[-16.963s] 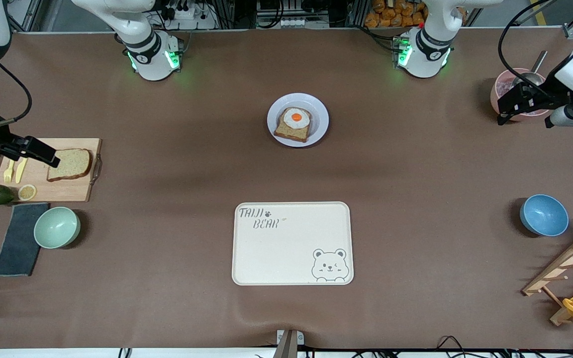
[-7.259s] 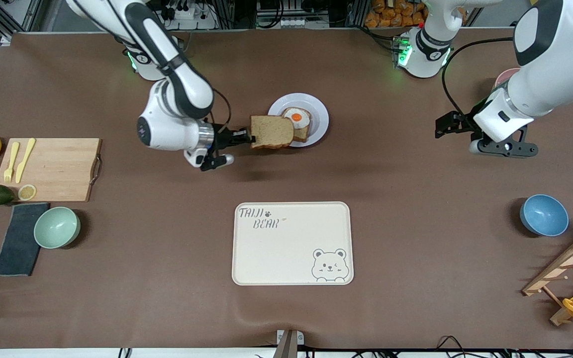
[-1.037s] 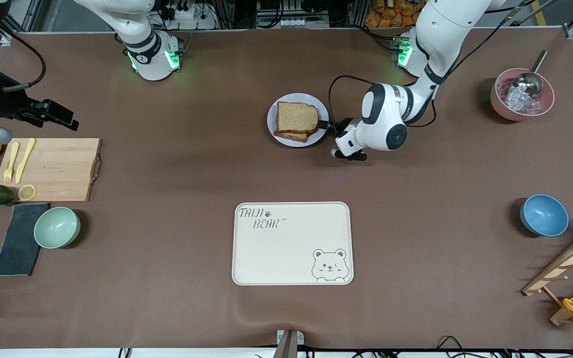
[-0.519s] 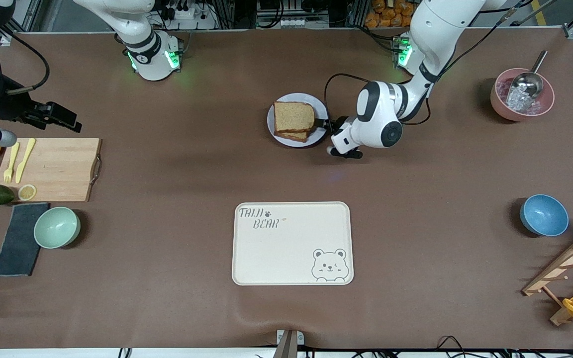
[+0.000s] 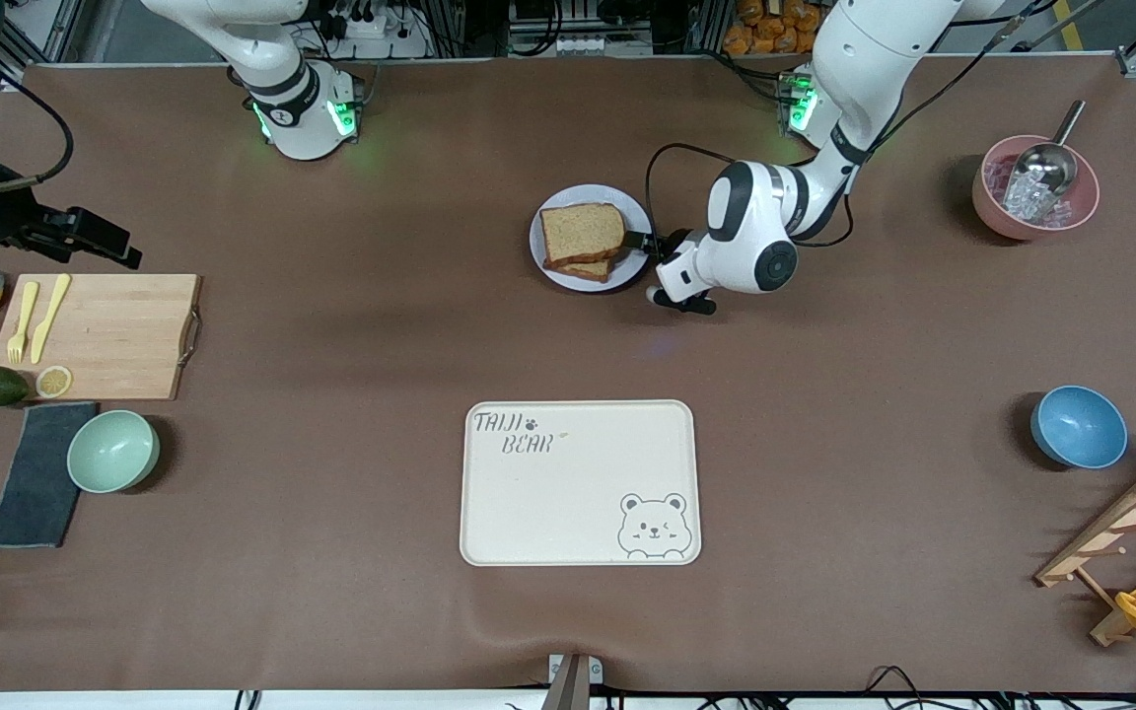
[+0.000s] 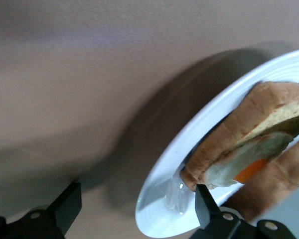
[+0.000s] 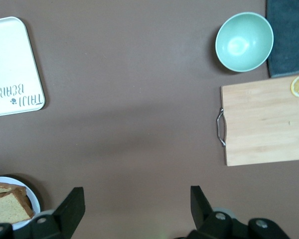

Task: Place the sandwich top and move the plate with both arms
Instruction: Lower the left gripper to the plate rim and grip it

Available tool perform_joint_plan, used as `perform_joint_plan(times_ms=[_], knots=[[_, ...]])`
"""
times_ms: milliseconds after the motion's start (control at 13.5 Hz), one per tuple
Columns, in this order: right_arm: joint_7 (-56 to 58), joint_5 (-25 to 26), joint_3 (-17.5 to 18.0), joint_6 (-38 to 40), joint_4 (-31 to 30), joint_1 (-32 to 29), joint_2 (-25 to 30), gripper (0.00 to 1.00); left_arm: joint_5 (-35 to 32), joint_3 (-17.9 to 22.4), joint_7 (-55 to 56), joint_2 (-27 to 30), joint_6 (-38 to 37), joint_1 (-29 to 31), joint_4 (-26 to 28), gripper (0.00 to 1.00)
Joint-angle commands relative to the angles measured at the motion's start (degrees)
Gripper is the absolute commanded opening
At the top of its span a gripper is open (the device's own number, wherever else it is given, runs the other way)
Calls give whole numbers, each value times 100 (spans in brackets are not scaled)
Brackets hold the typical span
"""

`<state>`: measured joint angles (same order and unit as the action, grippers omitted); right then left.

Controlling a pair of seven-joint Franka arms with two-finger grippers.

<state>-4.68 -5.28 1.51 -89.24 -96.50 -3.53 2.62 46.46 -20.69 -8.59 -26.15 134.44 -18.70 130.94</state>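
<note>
I should next grip the plate by its rim with my left gripper, to move the plate with its sandwich onto the cream bear-print tray (image 5: 581, 483).
The plate (image 5: 542, 258) sits mid-table, toward the robots' bases. On it, the sandwich top (image 5: 583, 231) lies on the bread slice with the fried egg. My left gripper (image 5: 643, 241) is at the plate's rim on the side toward the left arm's end. In the left wrist view it (image 6: 134, 211) is open, with the plate's rim (image 6: 162, 174) between its fingers and one fingertip (image 6: 205, 206) by the sandwich (image 6: 269, 109). My right gripper (image 5: 124, 252) is open and empty over the table beside the cutting board (image 5: 114, 335); it also shows in the right wrist view (image 7: 137, 204).
The cream bear-print tray (image 5: 580, 481) lies nearer the front camera than the plate. A green bowl (image 5: 112, 451), dark cloth (image 5: 34, 488), lemons and an avocado are at the right arm's end. A pink bowl with a scoop (image 5: 1033, 192), a blue bowl (image 5: 1079, 426) and a wooden rack (image 5: 1135, 537) are at the left arm's end.
My left gripper has closed in on the plate's rim, and the sandwich top has moved from the cutting board onto the bread slice with the fried egg. My right gripper has drifted a little near the cutting board.
</note>
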Motion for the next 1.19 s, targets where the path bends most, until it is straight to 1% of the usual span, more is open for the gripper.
perform_joint_plan(times_ms=[0,370,444,519,593,667,1111], knots=[[196,247,-125,-41,123,142,-95,95,407,-111,-292,14,83,-29,64,100],[143,247,-116,-41,123,151,-104,95,425,-120,-302,14,83,-38,64,100],[134,247,-116,-49,123,151,-104,95,434,-120,-302,14,83,-46,55,90],[134,247,-116,-49,123,151,-104,95,434,-129,-328,23,91,-46,55,44],[134,247,-116,-49,123,151,-104,95,434,-163,-337,31,100,-81,55,9],[134,247,-116,-49,123,151,-104,95,425,-172,-363,40,161,-160,55,0],[117,247,-107,-49,123,151,-104,95,407,-173,-494,119,214,-170,125,0]])
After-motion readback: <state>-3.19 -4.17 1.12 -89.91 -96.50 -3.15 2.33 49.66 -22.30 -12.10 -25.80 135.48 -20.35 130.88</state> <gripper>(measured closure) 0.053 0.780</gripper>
